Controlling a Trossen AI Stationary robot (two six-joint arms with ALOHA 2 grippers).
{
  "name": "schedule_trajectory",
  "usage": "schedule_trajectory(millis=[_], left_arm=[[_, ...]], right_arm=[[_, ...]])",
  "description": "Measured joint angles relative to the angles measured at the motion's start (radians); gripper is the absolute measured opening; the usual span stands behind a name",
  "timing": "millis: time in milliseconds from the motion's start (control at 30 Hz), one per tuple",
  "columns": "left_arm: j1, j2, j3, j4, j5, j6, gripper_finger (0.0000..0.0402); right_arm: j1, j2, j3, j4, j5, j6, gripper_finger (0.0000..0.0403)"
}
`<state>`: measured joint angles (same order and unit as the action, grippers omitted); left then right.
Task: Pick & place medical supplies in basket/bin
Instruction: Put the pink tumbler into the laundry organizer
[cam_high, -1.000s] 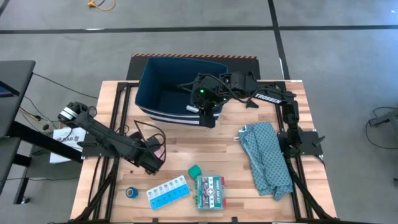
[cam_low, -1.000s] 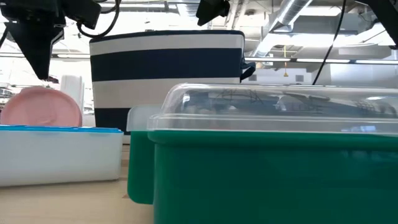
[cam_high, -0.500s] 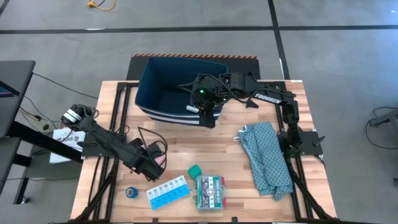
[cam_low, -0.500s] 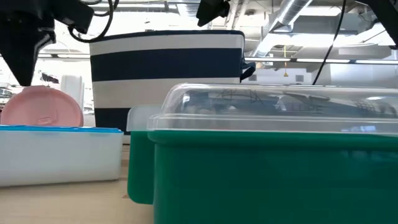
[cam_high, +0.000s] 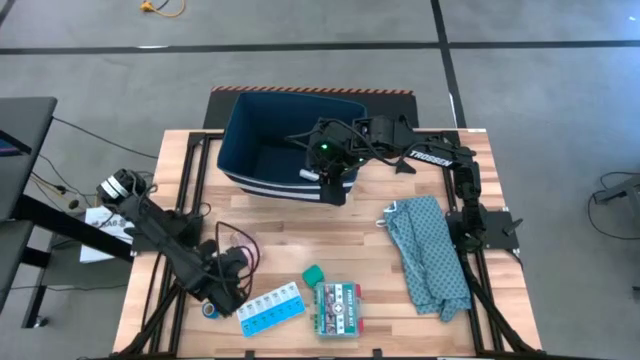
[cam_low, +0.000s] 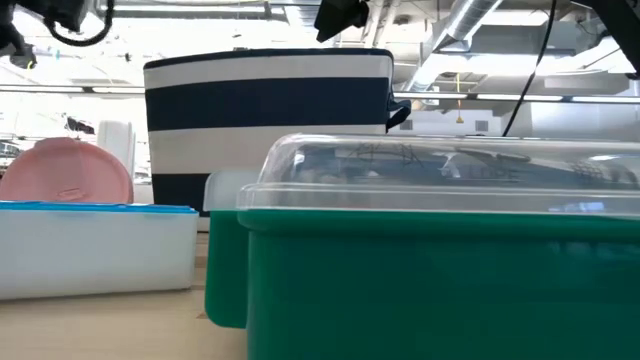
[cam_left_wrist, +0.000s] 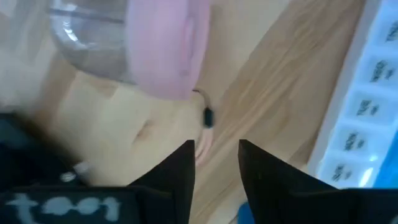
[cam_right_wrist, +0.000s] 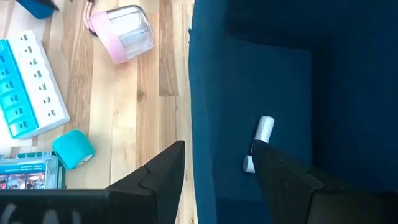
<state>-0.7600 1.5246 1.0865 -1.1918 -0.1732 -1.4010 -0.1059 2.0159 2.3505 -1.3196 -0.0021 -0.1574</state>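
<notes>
I should next use my left gripper to grab the jar by the thin cord loop on its lid (cam_left_wrist: 207, 127), because the jar (cam_left_wrist: 134, 43) is wide and round on its side.
My left gripper (cam_high: 223, 293) (cam_left_wrist: 216, 146) points down, open, above bare wood near the table's front left. It stands between the blue tape roll (cam_high: 210, 310) and the light-blue pill organizer (cam_high: 270, 308) (cam_left_wrist: 367, 106), touching nothing. A clear jar with a pink lid (cam_high: 246, 256) (cam_left_wrist: 155, 43) lies on its side just beyond the gripper. A teal roll (cam_high: 313, 272) and a green-red flat box (cam_high: 338, 307) lie to the right. My right gripper (cam_high: 335, 185) (cam_right_wrist: 217, 152) hangs open over the near wall of the navy bin (cam_high: 285, 140). Small white items (cam_right_wrist: 264, 130) lie on the bin's floor.
A crumpled grey-green cloth (cam_high: 430, 255) lies at the table's right. A thin dark cable (cam_high: 235, 232) loops over the wood by the left arm. Bare wood shows between the bin and the items along the near edge. In the low view the green box (cam_low: 440, 270) fills the foreground.
My left gripper has moved from beside the pink-lidded jar toward the table's near edge and a little to the left, ending by the blue tape roll. It has left the low view. The jar and the other items have stayed put.
</notes>
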Motion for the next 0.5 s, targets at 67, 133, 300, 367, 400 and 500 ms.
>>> schedule_trajectory(millis=[67,133,300,367,400,500], left_arm=[[-0.018,0.000,-0.044,0.081,0.010,-0.039,0.0117],[-0.036,0.001,-0.106,0.177,0.027,-0.062,0.0116],[-0.049,0.001,-0.242,0.324,-0.023,-0.078,0.0115],[-0.045,0.001,-0.274,0.304,-0.011,-0.080,0.0115],[-0.044,0.001,-0.291,0.304,-0.008,-0.080,0.0114],[-0.043,0.001,-0.332,0.340,-0.008,-0.080,0.0114]], right_arm=[[0.000,0.000,0.000,0.008,0.000,0.000,0.0182],[0.000,0.000,0.000,0.017,0.000,0.000,0.0181],[0.000,0.000,0.000,0.022,0.000,0.000,0.0181],[0.000,0.000,0.000,0.022,0.000,0.000,0.0183],[0.000,0.000,0.000,0.022,0.000,0.000,0.0183],[0.000,0.000,0.000,0.023,0.000,0.000,0.0185]])
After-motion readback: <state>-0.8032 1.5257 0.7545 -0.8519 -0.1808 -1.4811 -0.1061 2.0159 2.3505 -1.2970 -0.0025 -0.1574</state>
